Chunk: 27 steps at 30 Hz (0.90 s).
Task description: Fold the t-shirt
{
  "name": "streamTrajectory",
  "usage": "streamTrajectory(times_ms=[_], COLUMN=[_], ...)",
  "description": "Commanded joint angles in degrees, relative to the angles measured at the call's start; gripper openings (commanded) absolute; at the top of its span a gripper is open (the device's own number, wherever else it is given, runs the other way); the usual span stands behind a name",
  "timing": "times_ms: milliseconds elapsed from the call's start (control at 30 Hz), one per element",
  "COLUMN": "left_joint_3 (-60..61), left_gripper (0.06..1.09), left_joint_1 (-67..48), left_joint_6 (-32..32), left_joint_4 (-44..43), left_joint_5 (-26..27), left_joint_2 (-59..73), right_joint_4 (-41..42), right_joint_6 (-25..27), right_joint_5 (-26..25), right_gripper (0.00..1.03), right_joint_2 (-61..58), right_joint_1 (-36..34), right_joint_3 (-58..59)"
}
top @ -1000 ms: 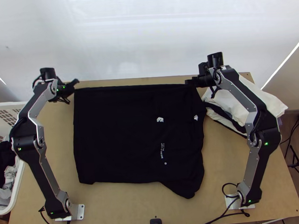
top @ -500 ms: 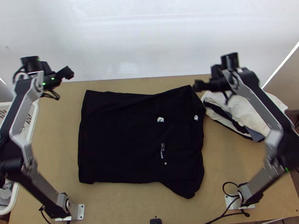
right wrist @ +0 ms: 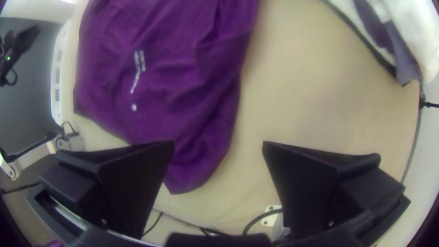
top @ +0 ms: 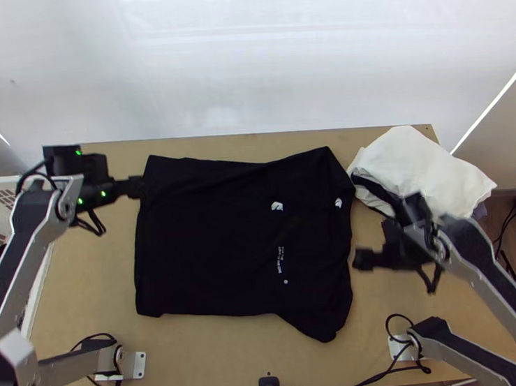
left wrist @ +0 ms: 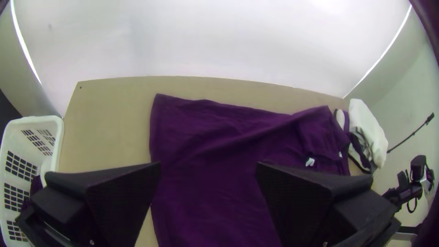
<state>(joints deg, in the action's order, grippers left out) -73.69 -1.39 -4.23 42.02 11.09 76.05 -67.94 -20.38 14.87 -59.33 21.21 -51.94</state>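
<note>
Next, my right gripper grabs the black t-shirt (top: 212,238) by its shoulder edge (top: 344,195) to lift and fold it.
In the top view my left gripper (top: 137,187) is over the upper left edge of the black t-shirt (top: 212,238), which lies mostly flat, with a corner jutting toward the near edge. Beside the shirt's right side is my right gripper (top: 360,259). The left wrist view has my left gripper (left wrist: 208,167) open, the t-shirt (left wrist: 219,146) beyond and between its fingers, looking purple. My right gripper (right wrist: 218,145) is open in the right wrist view, with the t-shirt's jutting corner (right wrist: 196,169) partly behind one finger. Neither gripper holds cloth.
A pile of white and dark cloth (top: 424,169) lies at the table's back right. The white basket (left wrist: 55,142) stands beyond the table's left edge. Bare wood of the table (top: 89,287) shows left of the shirt.
Both grippers have let go of the shirt's far edge, which now lies unevenly on the table. The left moved outward, then back toward the shirt; the right came down toward the table's near side.
</note>
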Motion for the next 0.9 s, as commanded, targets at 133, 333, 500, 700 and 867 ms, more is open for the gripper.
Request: streamTrajectory(times_ms=[133,333,500,700,867], left_joint_3=[2.85,0.92,0.04,-1.19,-1.54], left_gripper=[1.04,1.04,1.04,1.04,1.04], left_joint_1=[-9.07,-9.95,-10.83,-10.92,-10.83], left_joint_6=[-0.25,-1.13,-1.84,-2.1,-2.1], left_joint_4=[2.63,4.12,5.09,5.7,6.06], left_joint_5=[-6.35,-7.75,-8.81,-9.25,-9.6], left_joint_2=[-5.56,-5.65,-5.74,-5.83,-5.91], right_joint_4=[-1.67,9.58,11.69,11.78,12.48], right_joint_6=[5.26,7.2,8.87,9.31,10.27], right_joint_5=[1.3,1.39,1.39,1.39,1.39], right_gripper=[0.43,0.31,0.48,0.53,0.53], right_joint_2=[5.72,4.49,-1.49,-6.06,-9.4], right_joint_1=[5.07,4.28,2.61,2.52,2.61], right_joint_3=[12.13,13.89,13.53,13.71,12.92])
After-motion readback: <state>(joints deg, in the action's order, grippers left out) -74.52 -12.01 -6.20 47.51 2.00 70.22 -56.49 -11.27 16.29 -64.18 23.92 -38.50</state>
